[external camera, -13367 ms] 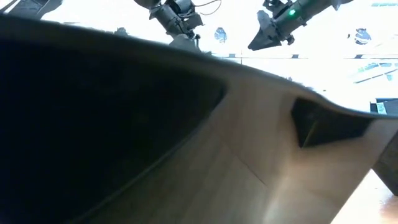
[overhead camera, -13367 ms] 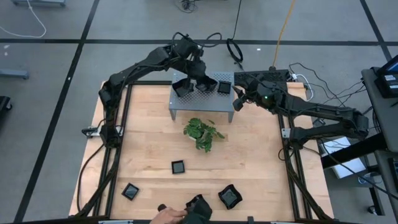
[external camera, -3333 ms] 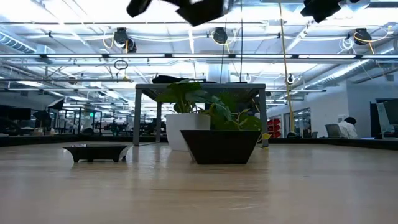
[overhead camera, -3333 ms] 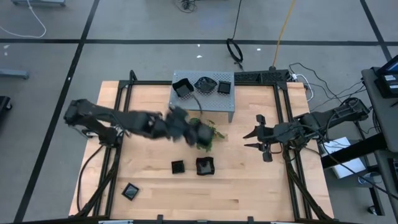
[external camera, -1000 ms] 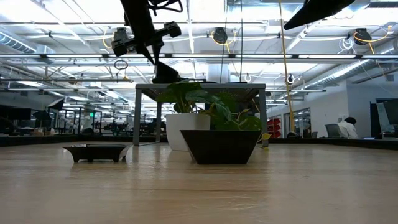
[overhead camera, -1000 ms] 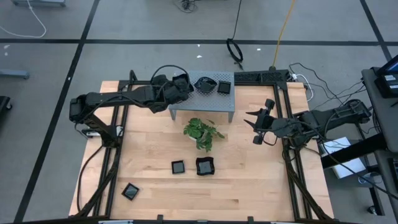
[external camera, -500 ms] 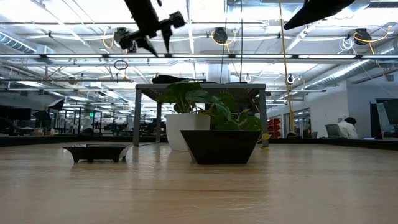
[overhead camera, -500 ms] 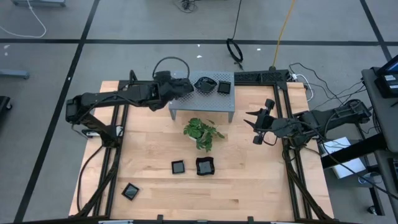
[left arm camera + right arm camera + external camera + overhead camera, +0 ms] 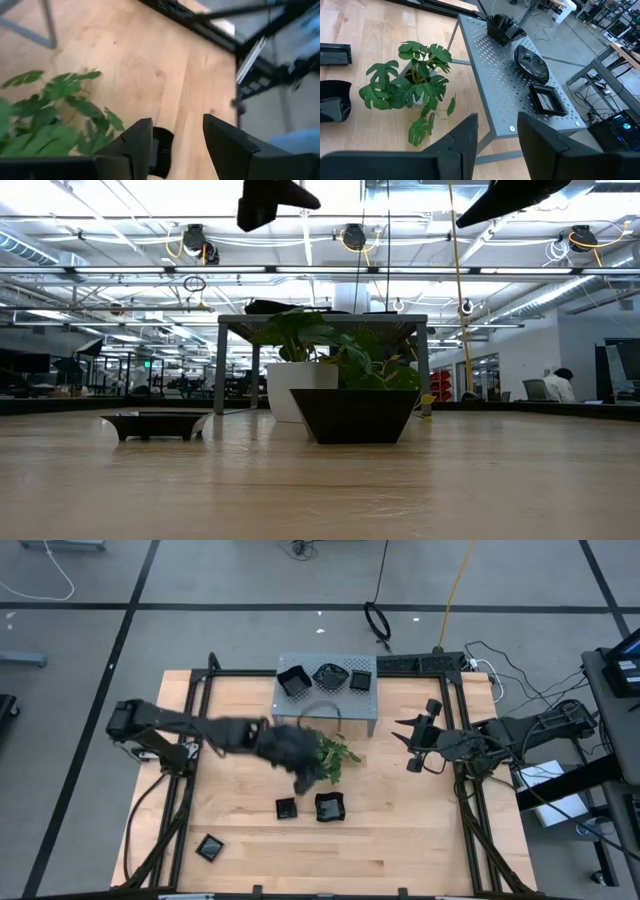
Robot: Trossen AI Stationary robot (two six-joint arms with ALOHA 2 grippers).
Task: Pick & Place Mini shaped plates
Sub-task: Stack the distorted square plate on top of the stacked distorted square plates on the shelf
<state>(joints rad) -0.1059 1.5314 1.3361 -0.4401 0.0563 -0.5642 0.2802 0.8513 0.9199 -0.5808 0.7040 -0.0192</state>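
Note:
My left gripper will next take hold of the distorted square plate's rim (image 9: 286,800), so that it can move the plate to the grey stand with the other plates.
Three mini shaped plates (image 9: 293,681) (image 9: 327,674) (image 9: 360,681) rest on top of the grey perforated stand (image 9: 345,705) at the far side. Three more plates lie flat on the table: two side by side (image 9: 286,808) (image 9: 329,807) near the middle and one (image 9: 210,847) at the near left. My left gripper (image 9: 305,772) is blurred and open, high over the table beside the green plant (image 9: 332,752). Its wrist view looks down on a black plate (image 9: 161,150). My right gripper (image 9: 415,745) waits open at the right, level with the plant.
The potted plant stands between the stand and the two middle plates, just under my left arm's path. Black frame rails (image 9: 200,740) run along the table's left and right sides. Bare wood (image 9: 400,840) lies at the near right.
My left gripper has opened over the stand's left end, leaving a plate on it. It has then swung quickly toward the table's near edge, and is still moving beside the plant. The right arm has moved slightly toward the far side, then stayed still.

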